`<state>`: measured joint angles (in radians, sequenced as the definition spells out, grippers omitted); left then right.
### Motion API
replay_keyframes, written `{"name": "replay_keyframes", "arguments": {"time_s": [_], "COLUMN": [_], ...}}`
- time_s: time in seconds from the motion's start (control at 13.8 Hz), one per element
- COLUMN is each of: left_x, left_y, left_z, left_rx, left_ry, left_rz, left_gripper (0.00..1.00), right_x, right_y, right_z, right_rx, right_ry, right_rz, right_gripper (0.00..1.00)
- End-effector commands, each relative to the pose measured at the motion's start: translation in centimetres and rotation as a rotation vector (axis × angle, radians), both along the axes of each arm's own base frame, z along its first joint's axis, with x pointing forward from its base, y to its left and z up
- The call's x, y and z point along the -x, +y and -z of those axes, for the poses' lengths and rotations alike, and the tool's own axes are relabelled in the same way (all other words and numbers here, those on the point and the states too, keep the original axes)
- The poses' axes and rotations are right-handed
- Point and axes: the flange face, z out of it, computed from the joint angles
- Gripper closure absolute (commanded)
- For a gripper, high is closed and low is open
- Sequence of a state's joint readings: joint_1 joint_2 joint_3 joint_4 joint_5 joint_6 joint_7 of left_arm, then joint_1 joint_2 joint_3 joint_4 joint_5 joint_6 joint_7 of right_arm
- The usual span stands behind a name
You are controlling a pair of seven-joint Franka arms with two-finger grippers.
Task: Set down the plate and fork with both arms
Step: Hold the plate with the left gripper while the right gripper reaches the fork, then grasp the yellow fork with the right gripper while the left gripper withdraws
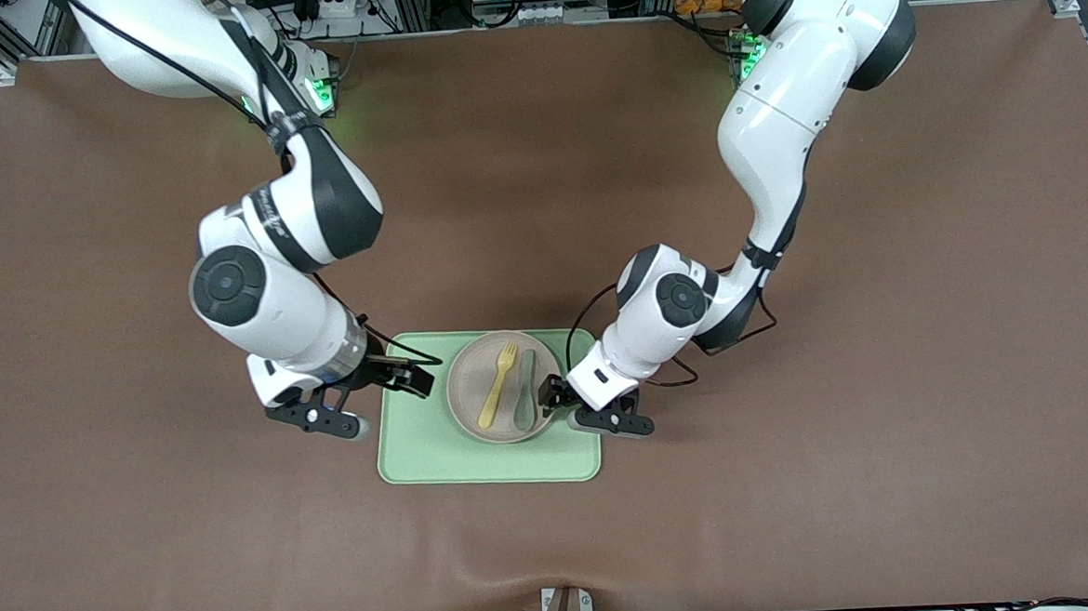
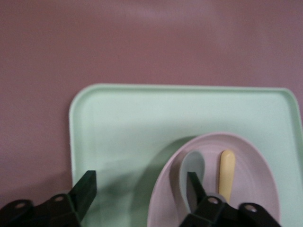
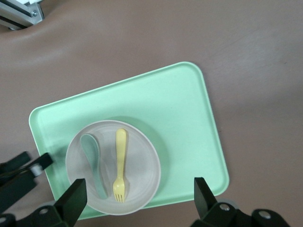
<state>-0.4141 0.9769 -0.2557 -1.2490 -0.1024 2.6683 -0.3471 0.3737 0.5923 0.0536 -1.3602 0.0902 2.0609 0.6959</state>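
I will grab the fork by its neck point(image 1: 504, 373) point(image 3: 120, 173) next with my right gripper, to set the fork on the tray beside the plate.
The plate point(image 1: 466, 389) lies on a light-green tray point(image 1: 421, 442), toward the left arm's end of it. On the plate rests the pale-yellow fork point(image 1: 497, 387) beside a teal spoon point(image 1: 525, 395). My left gripper point(image 1: 553, 394) is low at the plate's rim and open. In the left wrist view the left gripper point(image 2: 140, 187) straddles the rim of the plate point(image 2: 255, 189), one finger over the spoon point(image 2: 191, 163), with the fork's handle point(image 2: 227, 172) beside it. My right gripper point(image 1: 400, 374) hangs open and holds nothing over the tray's end toward the right arm. In the right wrist view the right gripper point(image 3: 139, 196) is above the plate point(image 3: 142, 161) and fork point(image 3: 120, 161).
The tray point(image 3: 180, 113) sits on a brown table mat, nearer the front camera than the arms' bases. Bare tray floor point(image 2: 123, 123) lies between the plate and the right gripper. Both arms' elbows stand over the mat, farther from the camera than the tray.
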Motion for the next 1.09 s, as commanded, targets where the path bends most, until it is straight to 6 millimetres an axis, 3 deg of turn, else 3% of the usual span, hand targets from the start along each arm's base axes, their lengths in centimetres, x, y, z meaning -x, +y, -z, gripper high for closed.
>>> {"name": "replay_keyframes", "arguments": {"time_s": [0.0, 0.22, 0.36, 0.72, 0.87, 1.01], "left_x": [-1.0, -2.1, -2.7, -1.3, -0.8, 0.4], "left_y": [2.6, 7.0, 11.0, 20.3, 25.3, 28.0], "left_z": [-7.2, -14.9, -19.3, -27.8, -30.6, -33.3], "left_rx": [-0.016, -0.038, -0.067, -0.167, -0.198, -0.242], "left_ry": [0.034, 0.075, 0.11, 0.233, 0.266, 0.274], "left_rz": [-0.021, -0.066, -0.101, -0.153, -0.199, -0.218], "left_gripper": [0.0, 0.0, 0.0, 0.0, 0.0, 0.0], "right_x": [-0.6, 0.2, 1.0, 3.2, 3.5, 3.8], "right_y": [3.1, 6.0, 7.5, 10.3, 11.1, 11.9], "right_z": [2.4, 6.0, 8.6, 14.2, 15.6, 16.7], "right_rx": [-0.001, 0.013, 0.063, 0.137, 0.127, 0.118], "right_ry": [-0.014, -0.024, -0.032, 0.007, -0.005, -0.014], "right_rz": [0.021, -0.02, -0.072, -0.147, -0.122, -0.113], "right_gripper": [0.03, 0.09, 0.11, 0.38, 0.41, 0.42]}}
